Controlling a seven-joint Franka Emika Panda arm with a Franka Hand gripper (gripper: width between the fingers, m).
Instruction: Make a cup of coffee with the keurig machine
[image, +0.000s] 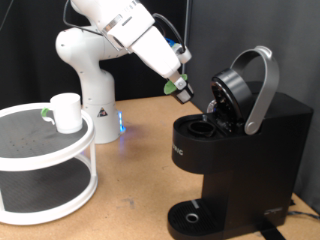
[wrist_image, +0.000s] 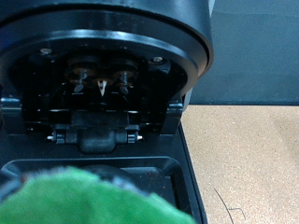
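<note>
My gripper holds the green-topped pod above and short of the pod chamber (image: 203, 128) in the exterior view and should stay closed until the pod is inside. It needs to lower about 7 cm and move about 5 cm across, toward the pod chamber, before letting go.
The black keurig machine (image: 240, 160) stands at the exterior view's right with its lid up and the silver-grey handle (image: 260, 88) raised. My gripper (image: 187, 95) hangs just left of the open lid, above the pod chamber (image: 203, 128). It is shut on a small dark pod with a green top (image: 178, 88). In the wrist view the green top (wrist_image: 84, 198) shows blurred and close, in front of the machine's open brew head (wrist_image: 103, 65) with its needle. The white cup (image: 67, 112) stands on a round shelf at the left, far from the gripper.
The white two-tier round shelf (image: 60, 160) fills the exterior view's lower left. The robot base (image: 90, 85) stands behind it. The machine's round drip tray (image: 190, 216) is at the bottom, with nothing on it. The wooden table (image: 130, 190) lies between shelf and machine.
</note>
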